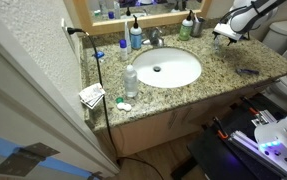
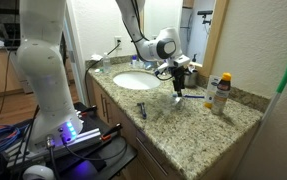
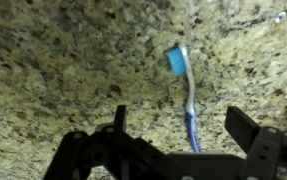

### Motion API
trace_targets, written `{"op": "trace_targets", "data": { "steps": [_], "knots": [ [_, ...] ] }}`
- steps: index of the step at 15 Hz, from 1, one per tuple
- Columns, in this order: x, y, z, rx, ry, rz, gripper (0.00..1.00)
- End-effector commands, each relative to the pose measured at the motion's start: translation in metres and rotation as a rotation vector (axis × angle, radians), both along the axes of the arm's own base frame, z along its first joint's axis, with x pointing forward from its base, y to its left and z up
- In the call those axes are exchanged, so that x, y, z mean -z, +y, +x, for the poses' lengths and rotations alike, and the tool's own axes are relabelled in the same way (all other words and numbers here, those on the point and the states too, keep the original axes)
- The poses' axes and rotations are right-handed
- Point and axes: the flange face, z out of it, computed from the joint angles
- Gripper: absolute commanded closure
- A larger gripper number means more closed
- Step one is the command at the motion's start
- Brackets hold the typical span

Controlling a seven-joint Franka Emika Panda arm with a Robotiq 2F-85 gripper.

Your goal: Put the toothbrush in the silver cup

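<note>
The handle (image 3: 191, 113) looks small on the counter below my fingers, so my gripper needs to come down before it closes on it.
A toothbrush (image 3: 189, 100) with a blue head and a blue-and-white handle lies flat on the granite counter. It also shows as a small blue streak in an exterior view (image 2: 190, 96). My gripper (image 3: 183, 125) is open and hovers just above it, one finger on each side of the handle, touching nothing. The gripper shows in both exterior views (image 1: 221, 38) (image 2: 178, 78), beside the sink. A small grey cup (image 1: 185, 29) with slim items stands at the back of the counter by the mirror, apart from the gripper.
The white sink (image 1: 168, 68) is in the counter's middle, with a faucet (image 1: 155, 38) behind it. A clear bottle (image 1: 130, 80) and a blue bottle (image 1: 135, 38) stand beyond the sink. An orange-capped container (image 2: 223, 88) stands by the mirror. A small dark object (image 1: 248, 70) lies on the counter.
</note>
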Motion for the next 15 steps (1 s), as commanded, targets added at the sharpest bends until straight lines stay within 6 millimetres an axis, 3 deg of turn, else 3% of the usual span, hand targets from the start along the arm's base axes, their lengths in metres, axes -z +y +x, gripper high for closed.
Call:
{"op": "trace_targets", "data": {
  "steps": [1, 6, 12, 13, 14, 15],
  "knots": [
    [0.002, -0.002, 0.003, 0.004, 0.009, -0.027, 0.0],
    [0.029, 0.009, 0.011, -0.061, 0.018, -0.067, 0.0],
    [0.041, 0.013, 0.025, -0.084, 0.019, -0.116, 0.02],
    [0.042, 0.012, 0.025, -0.089, 0.029, -0.12, 0.27],
    [0.043, 0.011, 0.026, -0.086, 0.033, -0.127, 0.27],
    [0.044, 0.011, 0.025, -0.087, 0.039, -0.125, 0.33]
  ]
}}
